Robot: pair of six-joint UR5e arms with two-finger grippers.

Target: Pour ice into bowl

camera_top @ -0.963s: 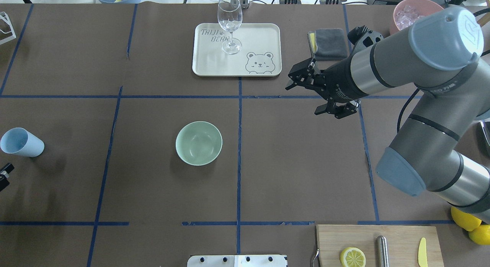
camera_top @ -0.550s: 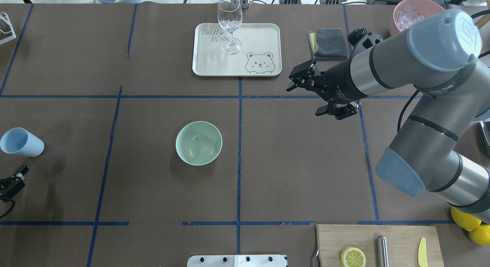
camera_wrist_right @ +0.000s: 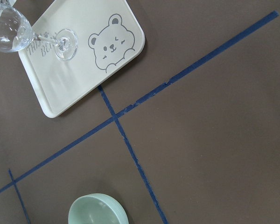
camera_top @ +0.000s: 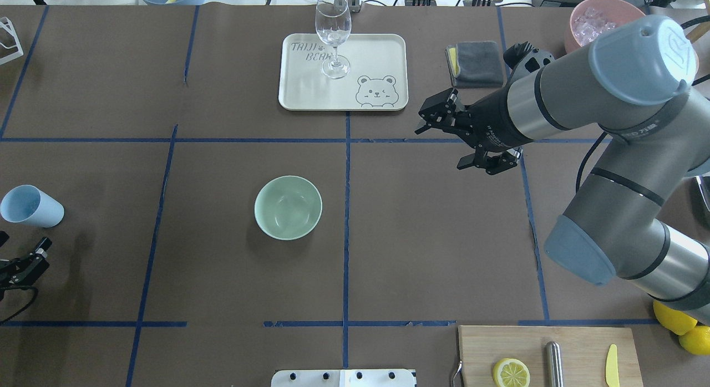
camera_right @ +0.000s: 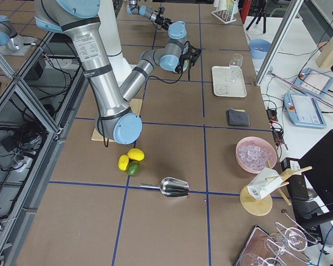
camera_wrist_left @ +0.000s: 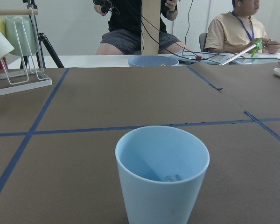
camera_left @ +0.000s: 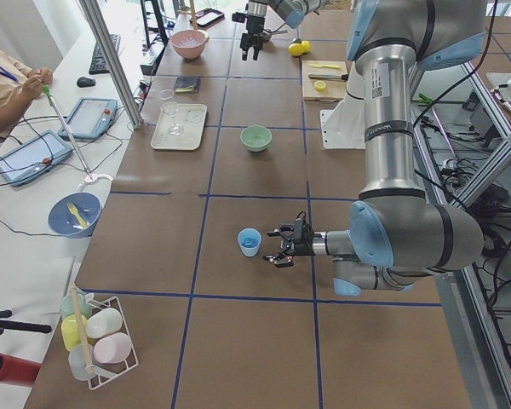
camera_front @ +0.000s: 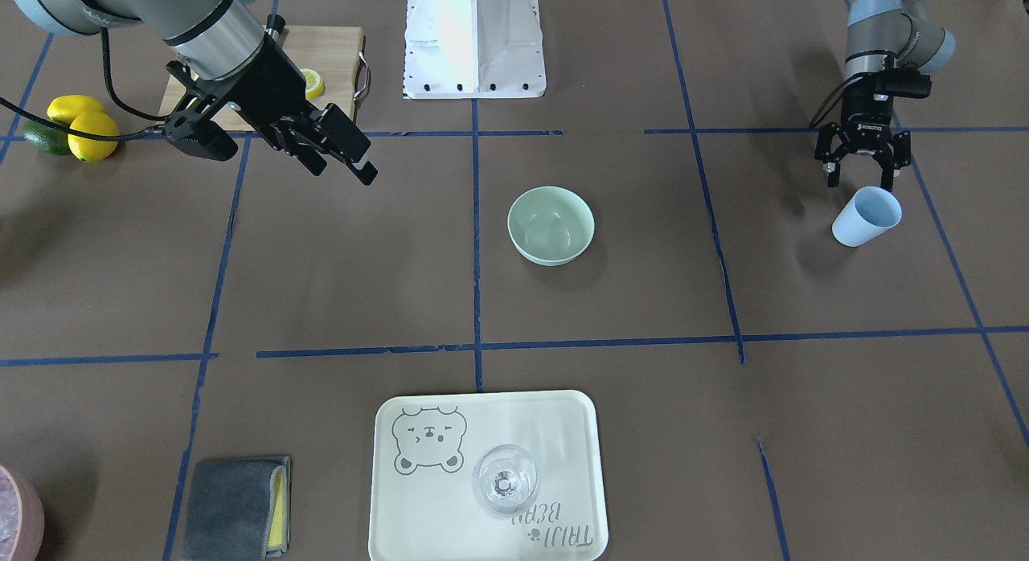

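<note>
My left gripper is going to grab the light blue cup around its body (camera_front: 858, 223) next, to pour the ice into the bowl (camera_front: 551, 223).
The pale mint-green bowl (camera_top: 288, 207) stands empty near the table's middle; it also shows in the front view (camera_front: 551, 224) and the right wrist view (camera_wrist_right: 98, 211). The ice (camera_top: 592, 22) lies heaped in a pink container (camera_right: 256, 154) at the far right corner. A light blue cup (camera_top: 30, 206) stands at the left edge, with several ice cubes in it, only the top of them showing in the left wrist view (camera_wrist_left: 171, 178). My left gripper (camera_front: 860, 174) is open and empty, just short of the cup (camera_front: 867, 215). My right gripper (camera_top: 444, 142) is open and empty, hovering right of the tray.
A cream tray (camera_top: 377, 54) holds a wine glass (camera_top: 333, 35). A grey cloth (camera_top: 472, 63) lies beside it. A cutting board (camera_top: 577, 348) with a lemon half (camera_top: 511, 372), lemons (camera_front: 83, 125) and a metal scoop (camera_right: 173, 187) are on the right side.
My left gripper has come further into the overhead view at the left edge, below the blue cup. My right gripper has shifted only slightly and stays open.
</note>
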